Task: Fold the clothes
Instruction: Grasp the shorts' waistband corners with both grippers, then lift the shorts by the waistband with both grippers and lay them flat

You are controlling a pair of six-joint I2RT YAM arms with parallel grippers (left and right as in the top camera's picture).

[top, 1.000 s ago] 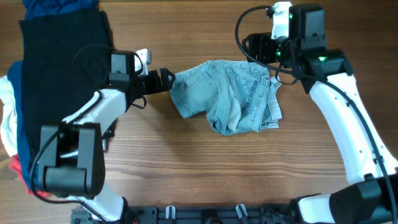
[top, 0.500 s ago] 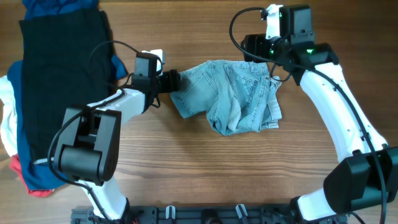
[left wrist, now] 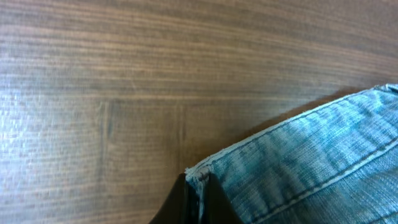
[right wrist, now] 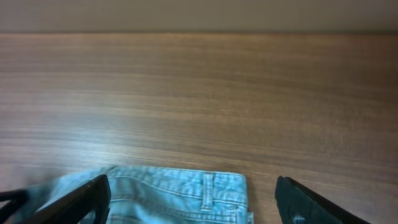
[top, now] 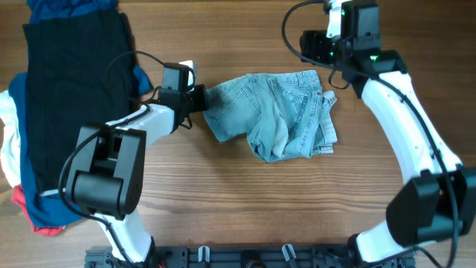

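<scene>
I need to spread the shorts (top: 279,112) flat for folding, so my right gripper should grab them by the corner of the waistband beside the belt loop next.
The clothes, light blue denim shorts (top: 279,112), lie crumpled mid-table. My left gripper (top: 202,98) is shut on their left corner; in the left wrist view the black fingers (left wrist: 214,202) pinch the waistband corner of the shorts (left wrist: 311,162). My right gripper (top: 321,50) hovers open above the shorts' far right edge. In the right wrist view the waistband with a belt loop (right wrist: 186,193) lies between the wide-apart fingertips (right wrist: 81,199), nothing held.
A large black garment (top: 71,82) lies at the far left over navy, white and red clothes (top: 11,141). Bare wooden table (top: 245,201) spreads in front of the shorts.
My left gripper moved right onto the shorts' left corner and shut on it. The right gripper shifted slightly toward the table's back edge, staying open.
</scene>
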